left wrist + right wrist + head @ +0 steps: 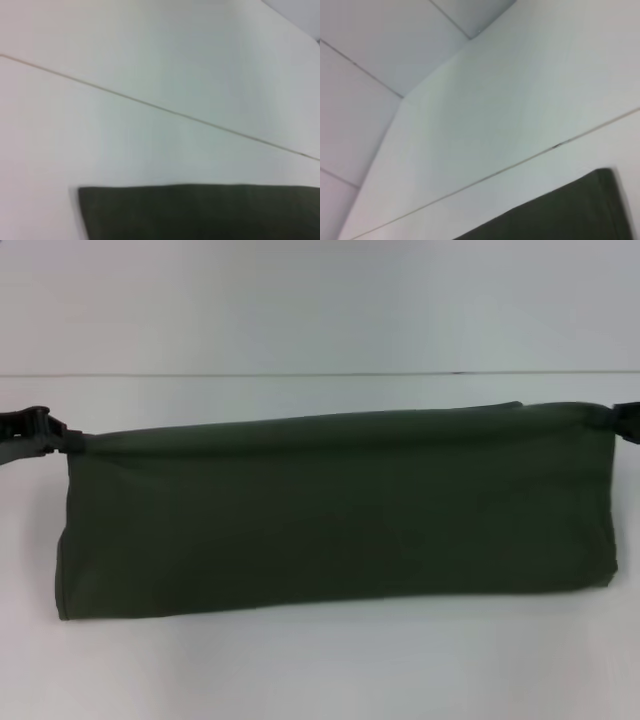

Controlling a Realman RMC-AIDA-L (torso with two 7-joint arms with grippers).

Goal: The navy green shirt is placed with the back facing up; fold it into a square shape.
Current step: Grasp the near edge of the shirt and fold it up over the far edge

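Note:
My left gripper keeps hold of the shirt for now, since shaded cloth hangs from its raised upper edge (300,425) (200,186). It should move about 6 cm across, toward the shirt's far edge, and about 1 cm down before letting go, so that the raised edge will lie over the shirt's far edge.
The navy green shirt (330,515) hangs as a wide dark olive band, stretched across the head view above the white table, plain side showing. My left gripper (52,436) is shut on its upper left corner. My right gripper (612,420) is shut on its upper right corner at the picture's edge. The cloth's lower edge rests on or near the table. A dark patch of the shirt (200,212) fills the bottom of the left wrist view, and the shirt (560,210) also shows in the right wrist view. Neither wrist view shows fingers.
A white table (320,670) lies under and in front of the shirt. A thin seam (300,374) runs across behind it, with more of the white table (320,300) beyond.

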